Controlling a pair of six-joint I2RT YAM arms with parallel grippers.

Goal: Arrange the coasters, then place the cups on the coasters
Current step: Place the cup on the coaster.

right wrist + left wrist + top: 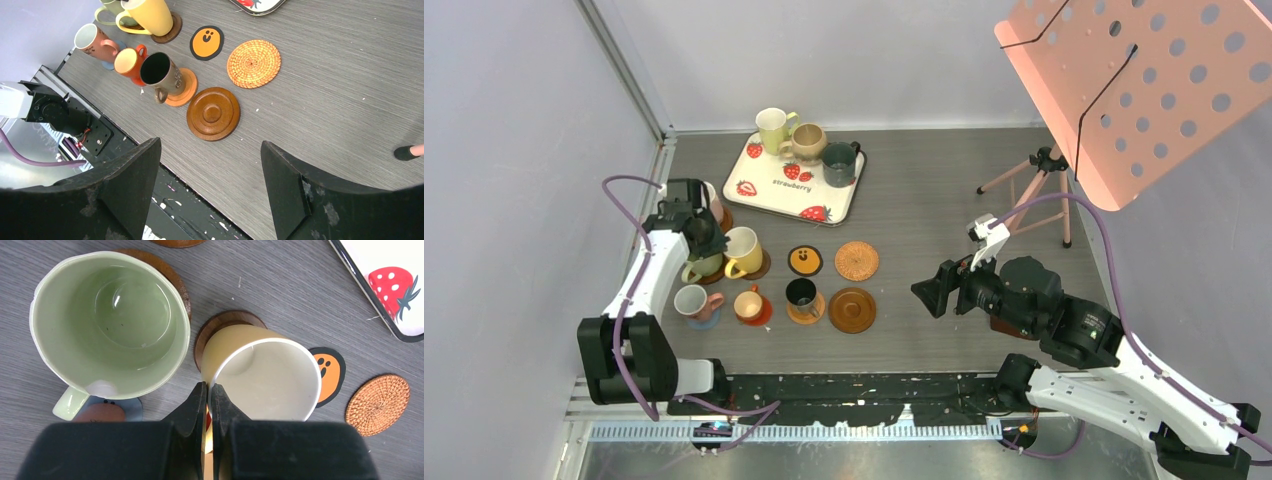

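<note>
The base of the yellow cup rests on the brown coaster, so it is now time for my left gripper to release the cup: the cup would remain standing.
My left gripper (209, 387) is shut on the rim of the yellow cup (265, 380), one finger inside and one outside. That cup stands on a brown coaster (225, 322), beside a pale green cup (110, 320) on another brown coaster. In front stand a pink cup (692, 300), an orange cup (749, 303) and a dark cup (802, 295), each on a coaster. Bare coasters: black with an orange mark (805, 260), wicker (856, 260) and brown wooden (852, 310). My right gripper (210, 165) hangs open over the table to the right of the bare coasters, holding nothing.
The white strawberry tray (764, 190) at the back carries a pale yellow, a tan and a dark teal cup. A small tripod (1044, 175) and a pink perforated board (1144, 90) stand at the back right. A wall runs close along the left.
</note>
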